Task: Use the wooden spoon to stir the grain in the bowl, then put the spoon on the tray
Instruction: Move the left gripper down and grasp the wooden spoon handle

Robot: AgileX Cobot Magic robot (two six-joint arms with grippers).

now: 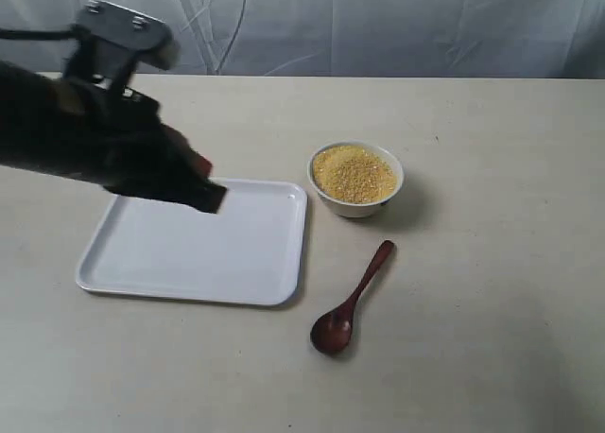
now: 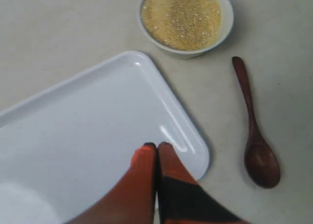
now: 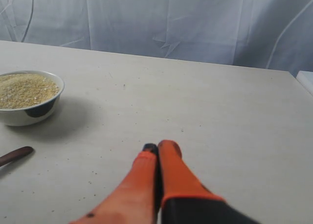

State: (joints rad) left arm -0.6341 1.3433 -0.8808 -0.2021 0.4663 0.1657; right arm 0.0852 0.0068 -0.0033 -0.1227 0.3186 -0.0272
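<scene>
The robot's left gripper will next grip the wooden spoon [image 1: 350, 303] by its long handle, and then it can stir the grain in the bowl.
The white bowl [image 1: 338, 208] holds a mound of yellow grain [image 1: 354, 172] at the table's middle. In front of it the dark wooden spoon [image 1: 350, 303] lies flat on the table, its round end nearest the camera. To its left sits the white tray [image 1: 198, 246], bare. My left gripper [image 1: 212, 196] hovers above the tray's far part, shut, with nothing between its fingers; the left wrist view shows the gripper [image 2: 157, 145] over the tray [image 2: 73, 131], with the spoon [image 2: 254, 131] and bowl [image 2: 186, 19] beyond. My right gripper [image 3: 157, 146] is shut and empty, away from the bowl [image 3: 27, 97].
The pale table [image 1: 492, 291] spreads wide to the right of the bowl and spoon. A grey cloth backdrop [image 1: 378, 26] hangs behind the table's far edge. The left arm's dark body [image 1: 85, 130] looms over the tray's far left corner.
</scene>
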